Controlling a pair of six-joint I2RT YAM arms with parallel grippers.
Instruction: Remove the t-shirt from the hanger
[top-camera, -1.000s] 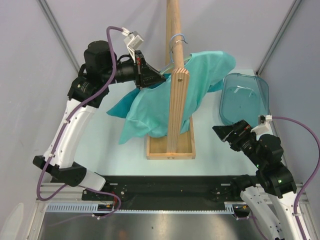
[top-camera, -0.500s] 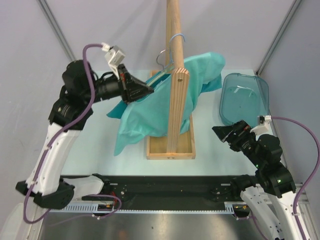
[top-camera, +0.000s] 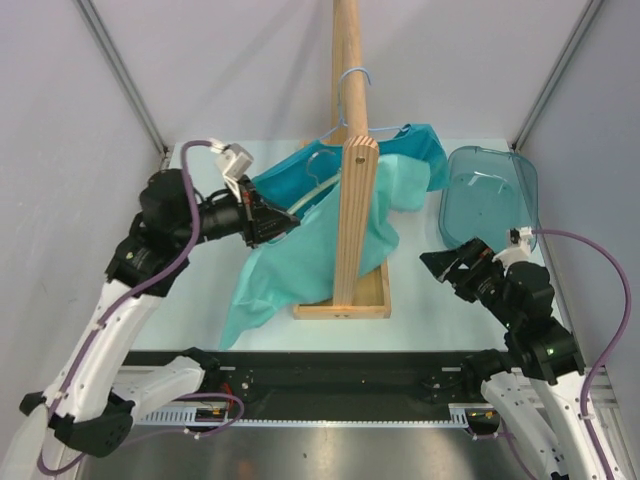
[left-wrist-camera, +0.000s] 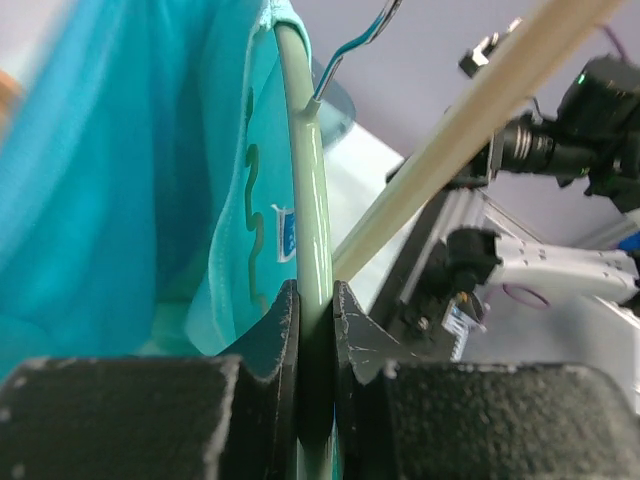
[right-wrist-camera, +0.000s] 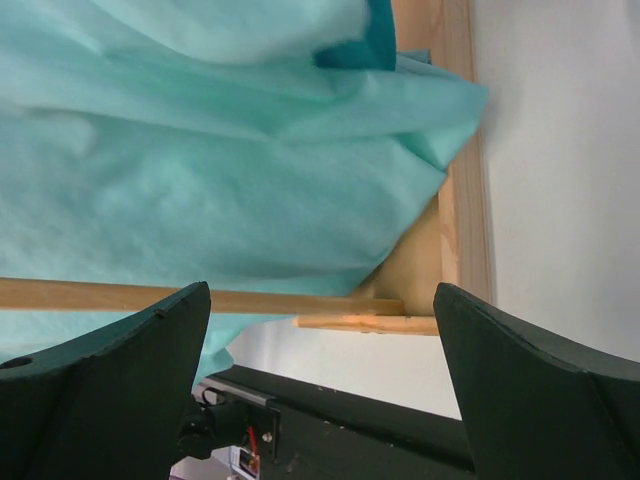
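Note:
I should next grab the hanger by its metal hook's base (top-camera: 318, 185) with my right gripper. Its arms stay free to remove the t-shirt.
A teal t-shirt (top-camera: 325, 235) passes behind the wooden rack's front post, under the pole (top-camera: 357, 190), and trails down to the table on the left. Its pale green hanger (top-camera: 303, 203) pokes out of the collar, its metal hook (top-camera: 318, 160) free of the pole. My left gripper (top-camera: 284, 222) is shut on the hanger's arm, left of the rack. In the left wrist view the hanger arm (left-wrist-camera: 311, 180) runs up from between the jaws of the gripper (left-wrist-camera: 315, 310), with the t-shirt (left-wrist-camera: 130, 150) to its left. My right gripper (top-camera: 441, 265) stands open and empty to the right of the rack.
A clear blue bin (top-camera: 490, 195) sits at the back right. The rack's wooden base frame (top-camera: 340, 307) lies mid-table, seen also in the right wrist view as the base (right-wrist-camera: 445, 240) below the t-shirt (right-wrist-camera: 200, 150). A blue wire loop (top-camera: 355, 75) hangs on the pole.
My left arm has swung left and toward the near edge with the hanger in its grip. The t-shirt has been pulled somewhat leftward and toward the near edge. The right arm has barely moved.

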